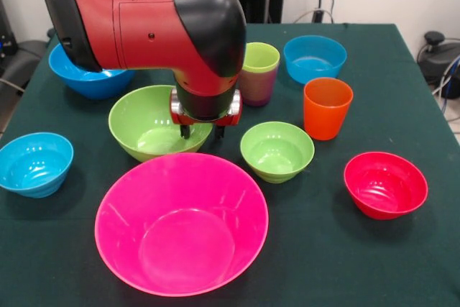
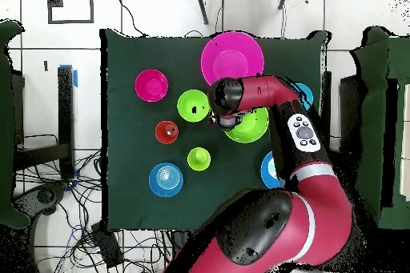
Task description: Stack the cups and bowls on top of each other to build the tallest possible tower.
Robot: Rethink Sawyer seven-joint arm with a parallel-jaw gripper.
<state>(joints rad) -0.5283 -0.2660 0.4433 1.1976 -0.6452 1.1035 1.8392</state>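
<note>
The gripper pinches the large green bowl [image 1: 154,124] by its thin rim [image 1: 208,131] next, since the bowl spreads far wider than my open fingers.
The huge pink bowl [image 1: 181,224] [image 2: 232,58] sits nearest the front, empty. Behind it stands the large green bowl [image 1: 144,126] [image 2: 255,128]. My gripper [image 1: 202,132] hangs open over its right rim, with one fingertip [image 1: 185,132] inside the bowl and the other outside it. To the right lie the small green bowl [image 1: 277,150], the small red bowl [image 1: 385,185] and the orange cup [image 1: 327,108]. The lime green cup [image 1: 260,57] sits nested in the purple cup [image 1: 255,90]. No bowls are piled into a tower.
One small light-blue bowl [image 1: 315,57] stands at the back right and another [image 1: 34,163] at the left edge. The large blue bowl [image 1: 90,80] is partly hidden behind my arm [image 1: 144,23] at the back left. A dark green cloth [image 1: 359,264] covers the table.
</note>
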